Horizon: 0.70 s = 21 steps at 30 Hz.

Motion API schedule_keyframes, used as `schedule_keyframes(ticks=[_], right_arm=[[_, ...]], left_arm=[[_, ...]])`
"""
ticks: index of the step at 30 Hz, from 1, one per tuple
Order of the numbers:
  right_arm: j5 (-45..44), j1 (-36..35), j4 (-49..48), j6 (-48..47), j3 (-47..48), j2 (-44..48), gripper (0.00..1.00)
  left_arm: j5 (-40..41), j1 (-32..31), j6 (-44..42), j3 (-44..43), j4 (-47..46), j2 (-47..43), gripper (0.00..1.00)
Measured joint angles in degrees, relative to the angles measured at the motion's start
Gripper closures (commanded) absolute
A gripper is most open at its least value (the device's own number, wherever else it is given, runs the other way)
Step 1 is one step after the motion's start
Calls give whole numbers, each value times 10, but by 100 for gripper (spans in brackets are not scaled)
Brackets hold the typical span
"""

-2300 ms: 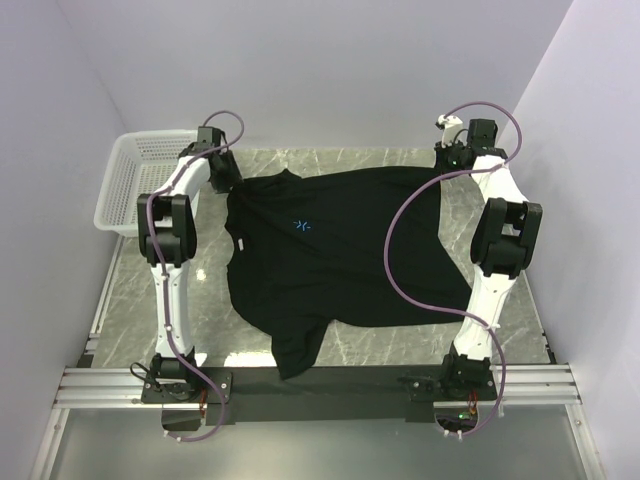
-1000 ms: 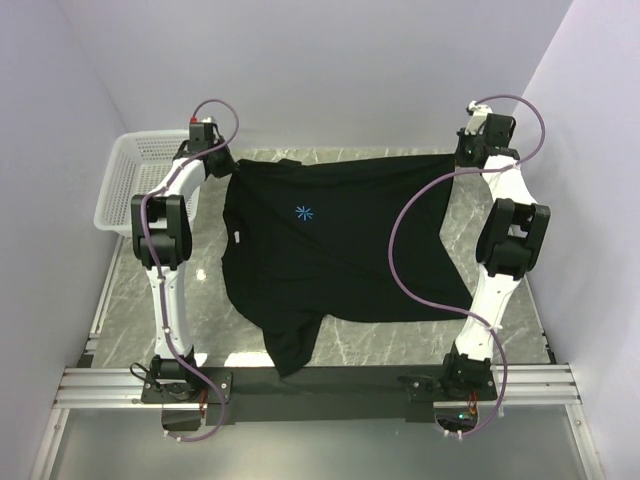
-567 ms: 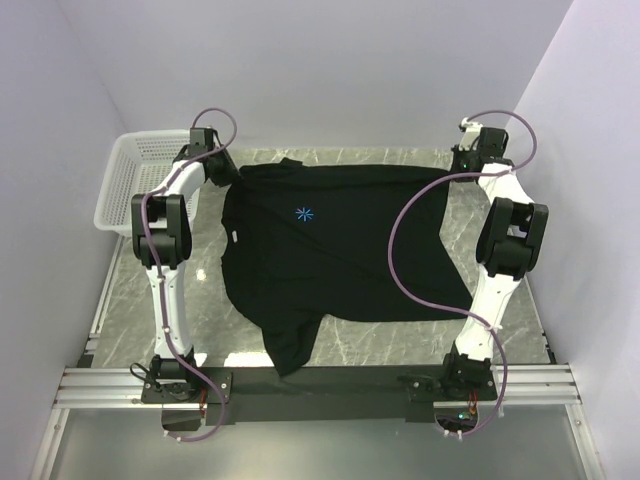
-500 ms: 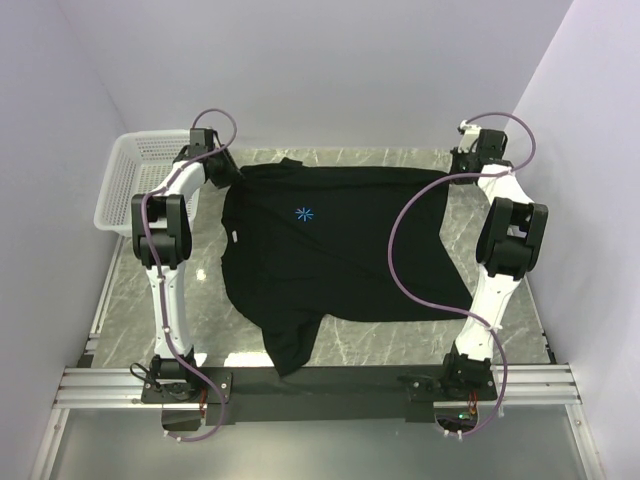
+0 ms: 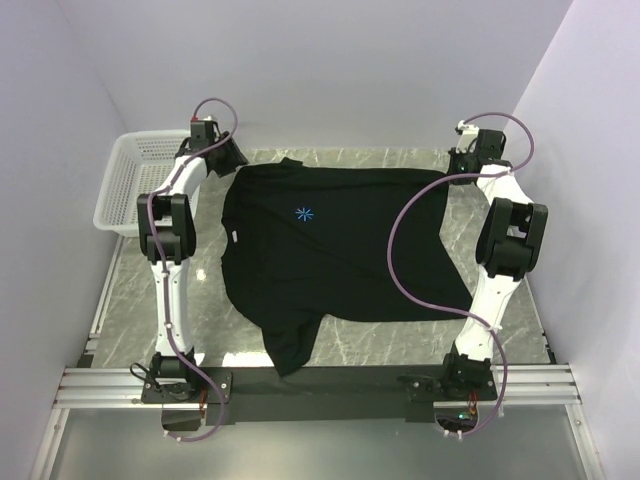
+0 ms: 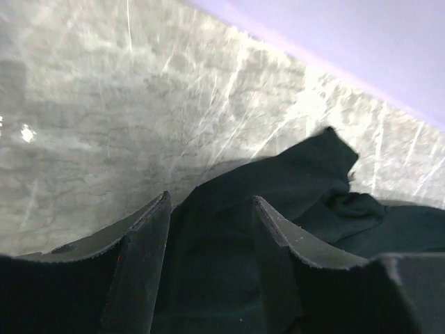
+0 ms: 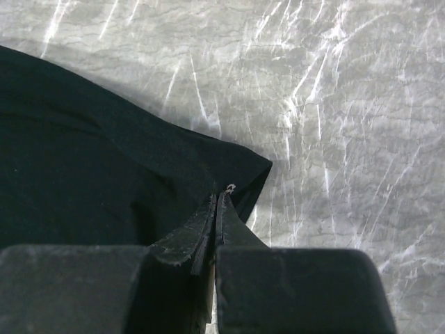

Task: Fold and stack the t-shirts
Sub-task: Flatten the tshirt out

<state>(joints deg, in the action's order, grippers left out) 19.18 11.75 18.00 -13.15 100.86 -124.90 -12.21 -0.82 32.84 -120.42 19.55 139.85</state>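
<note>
The black t-shirt's hem corner is held. My left gripper needs to grab the black t-shirt's far shoulder next, opposite that corner, to lift and spread it for folding.
One black t-shirt point(image 5: 330, 250) with a light-blue starburst logo point(image 5: 303, 213) lies spread out on the marble table, collar to the left. My left gripper point(image 5: 230, 155) is open just beyond the shirt's far left shoulder. In the left wrist view its fingers point(image 6: 146, 243) stand apart above the black cloth point(image 6: 306, 181) and hold nothing. My right gripper point(image 5: 458, 168) is at the shirt's far right corner. In the right wrist view it point(image 7: 219, 198) is shut, pinching the hem corner point(image 7: 240, 167), with the corner held above the table.
A white mesh basket point(image 5: 125, 185) stands at the far left edge of the table. One sleeve point(image 5: 295, 345) hangs toward the near rail point(image 5: 320, 385). Bare marble point(image 5: 500, 190) shows to the right of the shirt. Walls close in on three sides.
Both arms drew the shirt's far edge straighter. The left gripper then let go and drew back up and slightly right, to just beyond the shoulder. The right gripper stayed shut on its corner.
</note>
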Motion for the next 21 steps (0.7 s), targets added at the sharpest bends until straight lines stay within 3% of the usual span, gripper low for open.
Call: schedule_keyframes(ticks=[7,12,13,17,21], right_arm=[[4,0,0,0,1,3,100],[4,-1,2,0,1,3,100],[4,-2,3,0,1,3,100],[4,-2,4,0,1,3,100],[4,-3,5,0,1,4,100]], left_arm=[[-21,0,4,-6,7,34,47],[-31,0,15,-33,7,56,67],[-32,0,17,-36,6,60,77],[-34,0,27,-37,3,65,98],[-34,0,27,-32,-19,63,100]])
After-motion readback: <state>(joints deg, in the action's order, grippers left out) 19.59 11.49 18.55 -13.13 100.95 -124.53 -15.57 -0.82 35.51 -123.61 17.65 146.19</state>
